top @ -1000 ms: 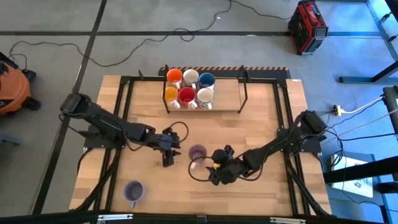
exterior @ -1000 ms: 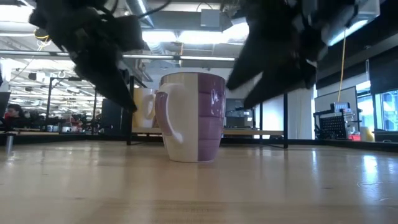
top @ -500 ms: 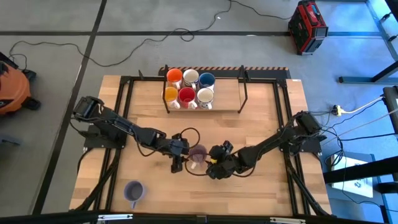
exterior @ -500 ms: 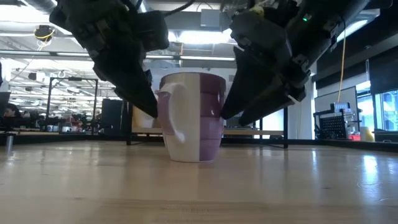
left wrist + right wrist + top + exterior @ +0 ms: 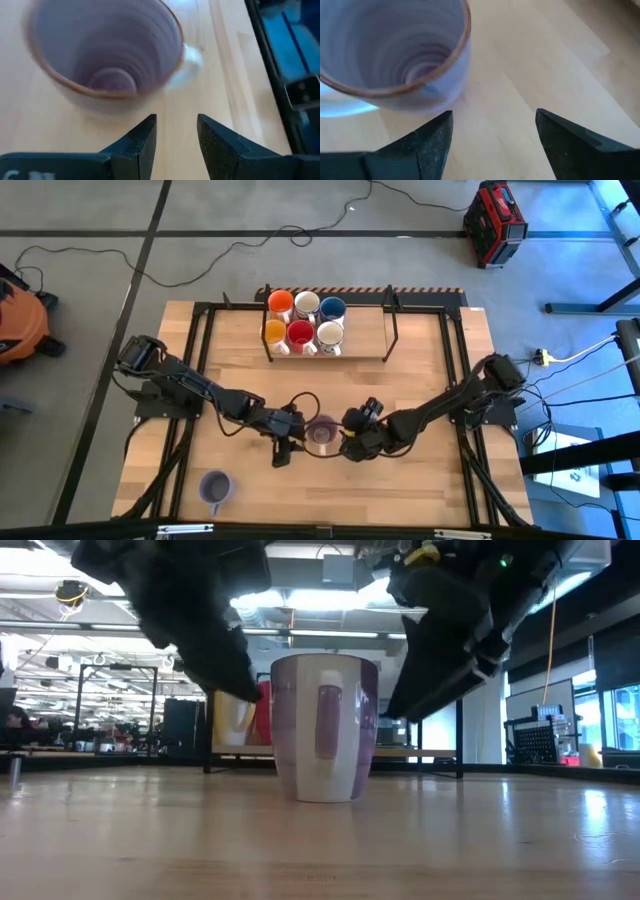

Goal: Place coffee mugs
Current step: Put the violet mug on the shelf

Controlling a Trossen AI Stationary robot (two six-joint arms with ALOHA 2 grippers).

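Observation:
The pale purple mug should go in the rack beside the blue mug [image 5: 332, 309]. My right gripper should grab it by its handle [image 5: 323, 450] next to put it there.
A pale purple mug [image 5: 322, 433] stands upright on the wooden table, its handle [image 5: 327, 720] turned toward the near edge. My left gripper [image 5: 285, 446] is low at the mug's left, open by a narrow gap [image 5: 175, 125], with the mug [image 5: 105, 55] just ahead. My right gripper [image 5: 352, 444] is low at the mug's right, wide open [image 5: 492, 120], with the mug [image 5: 395, 55] just ahead. A second pale purple mug [image 5: 214, 488] stands near the front left. Several mugs stand in a rack [image 5: 305, 320] at the far side: orange, white, blue and red. My left gripper has its fingertips [image 5: 145, 125] close to the mug's upper wall. My right gripper has one fingertip [image 5: 445, 120] close to the mug's wall; I cannot tell whether it touches.
The black metal rack frame [image 5: 390, 330] spans the far part of the table. Black rails [image 5: 200, 360] run along the left and right sides. Bare wood [image 5: 400, 500] lies between the mug and the near edge.
My left gripper has moved toward the table's right and near edge, up to the mug. My right gripper has shifted a little toward the far edge, beside the mug. The mug has slid slightly toward the near edge and turned, its handle swinging from the left to the near side.

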